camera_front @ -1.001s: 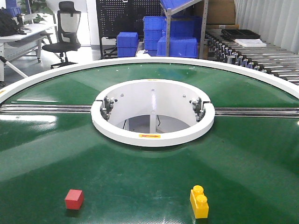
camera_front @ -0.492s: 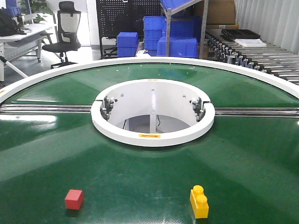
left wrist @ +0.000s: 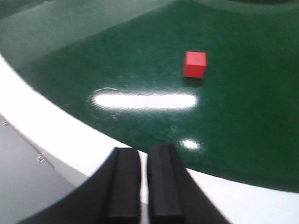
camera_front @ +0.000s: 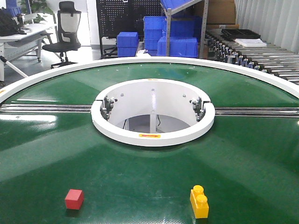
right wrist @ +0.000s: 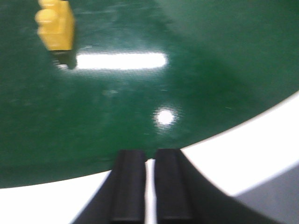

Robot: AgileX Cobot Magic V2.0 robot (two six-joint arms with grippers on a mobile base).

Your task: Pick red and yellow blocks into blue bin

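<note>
The yellow studded brick needs to go into the blue bin, so my right gripper should next grab the brick by its studded end [camera_front: 202,199].
The small red cube [camera_front: 74,199] rests on the green belt at the near left; in the left wrist view the red cube [left wrist: 194,64] lies ahead and to the right of my left gripper [left wrist: 143,151]. That gripper is nearly shut with nothing in it and hangs over the table's white rim [left wrist: 51,126]. At the near right stands the yellow studded brick [camera_front: 199,202]. The right wrist view has the yellow brick [right wrist: 56,25] at the far upper left of my right gripper [right wrist: 149,156], also nearly shut and empty over the rim. Blue bins are in view beyond the table's far edge.
A white ring [camera_front: 153,135] surrounds the open hole in the middle of the round green table [camera_front: 243,158]. Metal rails [camera_front: 46,108] run left and right from it. Stacked blue crates [camera_front: 127,43], a roller conveyor [camera_front: 261,60] and an office chair [camera_front: 65,28] stand beyond the far edge.
</note>
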